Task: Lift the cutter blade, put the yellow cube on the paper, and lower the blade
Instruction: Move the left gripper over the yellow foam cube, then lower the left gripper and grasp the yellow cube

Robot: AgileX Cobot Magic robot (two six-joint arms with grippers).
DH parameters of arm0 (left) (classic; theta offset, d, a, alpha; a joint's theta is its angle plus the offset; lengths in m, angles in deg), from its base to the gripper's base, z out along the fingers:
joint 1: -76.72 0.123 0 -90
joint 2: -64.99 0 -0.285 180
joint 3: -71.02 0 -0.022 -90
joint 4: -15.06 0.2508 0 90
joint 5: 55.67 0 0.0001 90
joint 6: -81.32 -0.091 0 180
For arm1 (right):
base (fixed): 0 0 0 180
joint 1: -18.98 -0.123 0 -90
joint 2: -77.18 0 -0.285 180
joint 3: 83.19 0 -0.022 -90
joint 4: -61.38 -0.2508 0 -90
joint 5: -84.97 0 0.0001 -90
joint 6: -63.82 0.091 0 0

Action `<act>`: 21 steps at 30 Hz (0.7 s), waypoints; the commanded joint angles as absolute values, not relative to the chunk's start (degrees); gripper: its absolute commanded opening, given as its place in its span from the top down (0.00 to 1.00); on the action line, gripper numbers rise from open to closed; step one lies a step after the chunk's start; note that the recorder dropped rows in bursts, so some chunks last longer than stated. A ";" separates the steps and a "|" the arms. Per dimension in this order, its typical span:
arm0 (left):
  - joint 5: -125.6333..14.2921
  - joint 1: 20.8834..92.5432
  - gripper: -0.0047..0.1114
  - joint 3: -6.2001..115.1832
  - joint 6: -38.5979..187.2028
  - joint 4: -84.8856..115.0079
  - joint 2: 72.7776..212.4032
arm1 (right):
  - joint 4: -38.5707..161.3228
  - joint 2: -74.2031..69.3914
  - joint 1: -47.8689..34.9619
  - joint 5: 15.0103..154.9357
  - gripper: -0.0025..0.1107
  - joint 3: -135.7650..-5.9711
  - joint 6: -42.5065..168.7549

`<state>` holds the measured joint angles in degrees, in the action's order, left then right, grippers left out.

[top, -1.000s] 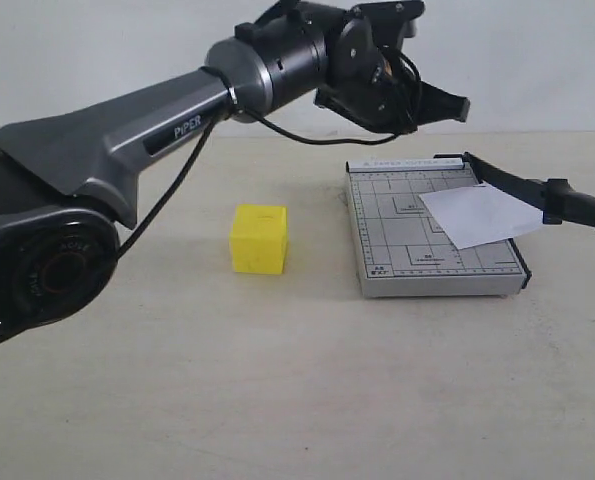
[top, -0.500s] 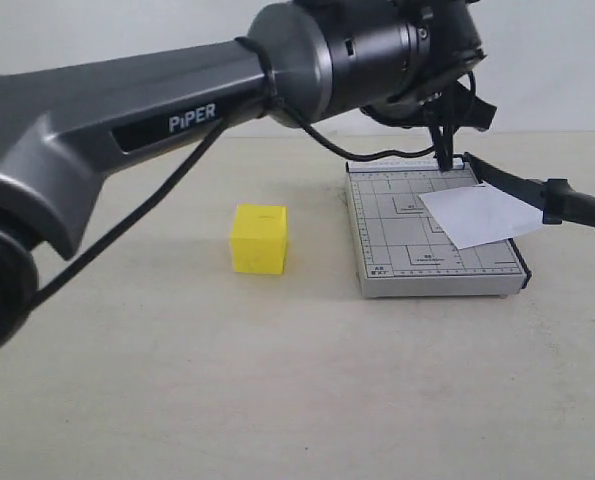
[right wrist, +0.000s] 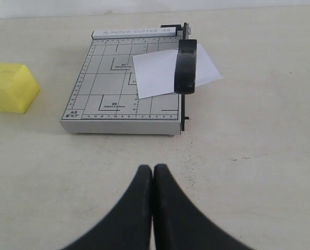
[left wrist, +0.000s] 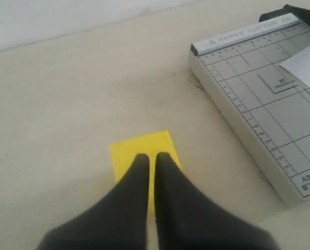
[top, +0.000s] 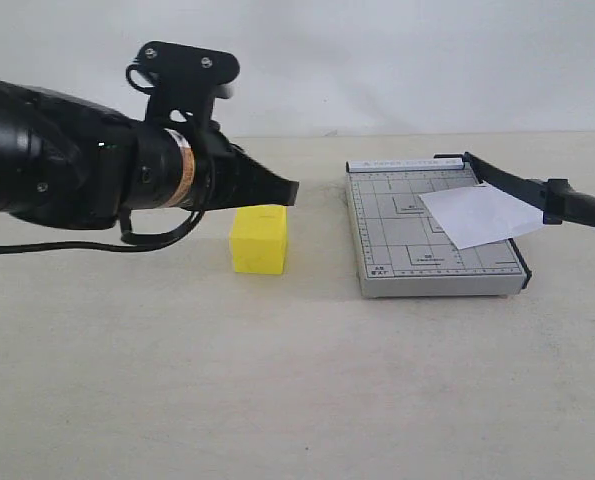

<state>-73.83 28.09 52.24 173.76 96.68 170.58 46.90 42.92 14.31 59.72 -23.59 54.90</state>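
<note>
The robot needs to set the yellow cube on the paper, so its left gripper should next grab the cube by its body (top: 259,240) (left wrist: 144,164).
The yellow cube (top: 258,240) stands on the table left of the grey cutter base (top: 397,240). My left gripper (top: 289,189) hovers just above the cube's top edge without touching it, fingers together and empty; in the left wrist view the gripper (left wrist: 152,156) points over the cube (left wrist: 134,148). The white paper (top: 482,213) lies askew on the base's right half. The cutter blade (top: 522,185) runs along the right side, its handle (top: 580,207) held slightly up over the paper. My right gripper (right wrist: 153,167) is shut, low over bare table, short of the base (right wrist: 113,86), blade handle (right wrist: 186,65) and paper (right wrist: 155,75).
A white wall runs behind the beige table (top: 277,380). My left arm's dark body (top: 67,180) fills the upper left of the exterior view. The cube (right wrist: 10,87) sits off to the side of the base in the right wrist view.
My left arm has swung away from above the cutter's hinge end, back to the left and slightly up. Its gripper now hangs just over the cube. Cube, paper and blade have not moved.
</note>
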 commanded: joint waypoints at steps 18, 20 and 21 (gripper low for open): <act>-76.07 28.21 0.01 63.79 189.90 98.84 188.91 | 45.90 42.94 14.41 59.68 0.98 -24.10 54.29; -76.39 28.50 0.01 64.53 189.72 98.43 189.91 | 45.90 42.94 14.41 59.68 0.98 -24.10 54.29; -76.07 28.58 0.01 64.93 189.72 98.43 190.33 | 45.90 42.94 14.41 59.68 0.98 -24.10 54.29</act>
